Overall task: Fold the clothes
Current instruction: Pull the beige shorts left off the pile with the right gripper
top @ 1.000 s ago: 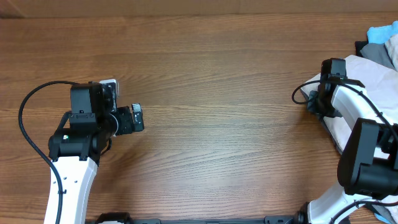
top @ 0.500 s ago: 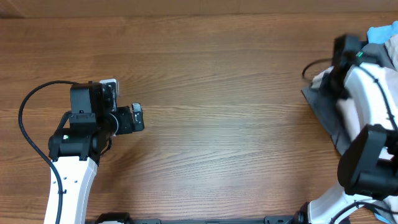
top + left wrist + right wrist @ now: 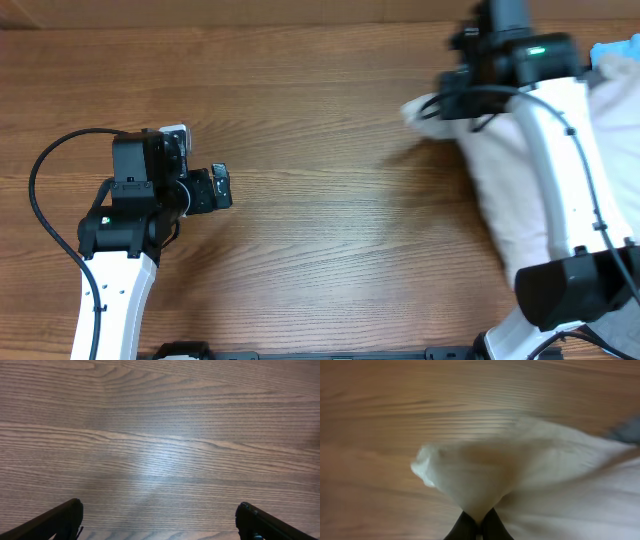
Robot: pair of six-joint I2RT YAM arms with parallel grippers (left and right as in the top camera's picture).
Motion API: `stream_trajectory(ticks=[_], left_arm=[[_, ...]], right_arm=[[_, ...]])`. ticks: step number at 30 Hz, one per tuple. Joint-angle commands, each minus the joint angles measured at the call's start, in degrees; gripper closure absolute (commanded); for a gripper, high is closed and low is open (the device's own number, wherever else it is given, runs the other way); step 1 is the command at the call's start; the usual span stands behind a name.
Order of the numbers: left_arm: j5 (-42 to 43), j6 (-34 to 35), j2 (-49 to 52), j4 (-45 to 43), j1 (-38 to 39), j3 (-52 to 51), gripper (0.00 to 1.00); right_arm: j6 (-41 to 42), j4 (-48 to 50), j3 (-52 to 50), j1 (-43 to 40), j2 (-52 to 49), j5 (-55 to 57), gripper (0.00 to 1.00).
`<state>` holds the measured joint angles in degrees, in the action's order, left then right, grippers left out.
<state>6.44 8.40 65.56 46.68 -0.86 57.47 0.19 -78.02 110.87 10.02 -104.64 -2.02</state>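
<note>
My left gripper will next take hold of an edge of the pale shorts, away from the bunched corner at my right gripper. This will spread the shorts for folding.
The pale cream-beige shorts hang stretched from the far right of the table toward its back middle. My right gripper is shut on a bunched corner of them and holds it above the wood. In the right wrist view the cloth is pinched between my closed fingers and is blurred. My left gripper is open and empty over bare wood at the left; its fingertips show at the lower corners of the left wrist view.
A light-blue cloth lies at the far right back corner. The wooden table shows bare wood between the two arms. A black cable loops beside the left arm.
My right gripper has lifted the shorts and swung left and toward the back, dragging the cloth out over the table. The grey garment is now mostly hidden. The left arm has not moved.
</note>
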Motion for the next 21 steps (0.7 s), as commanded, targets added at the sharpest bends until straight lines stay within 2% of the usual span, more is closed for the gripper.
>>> stream_trajectory(ticks=[1,7,11,15,18,19,20,21], left_arm=[[0.9,1.1,0.1,-0.6,-0.3,1.2,0.0],[0.9,1.0,0.1,-0.6,-0.3,1.2,0.0],[0.9,1.0,0.1,-0.7,-0.3,1.2,0.0],[0.9,1.1,0.1,-0.7,-0.3,1.2,0.0],[0.9,1.1,0.1,-0.7,-0.3,1.2,0.0],[1.0,1.1,0.1,-0.7,-0.3,1.2,0.0],[1.1,1.1,0.1,-0.7,-0.3,1.2,0.0],[1.1,1.1,0.1,-0.7,-0.3,1.2,0.0]], right_arm=[[1.8,2.8,1.6,9.7,1.1,-5.0,0.96],[6.8,8.4,1.6,20.7,1.0,-5.2,0.96],[10.6,15.5,0.8,25.3,1.0,-5.1,0.96],[13.9,29.3,0.5,27.2,1.0,-3.9,0.96],[15.4,39.6,0.5,27.2,1.0,3.4,0.96],[16.7,42.2,0.5,26.9,1.0,7.9,0.94],[18.0,43.9,0.5,26.4,1.0,12.3,0.76],[18.4,44.7,0.5,25.8,1.0,16.0,0.68]])
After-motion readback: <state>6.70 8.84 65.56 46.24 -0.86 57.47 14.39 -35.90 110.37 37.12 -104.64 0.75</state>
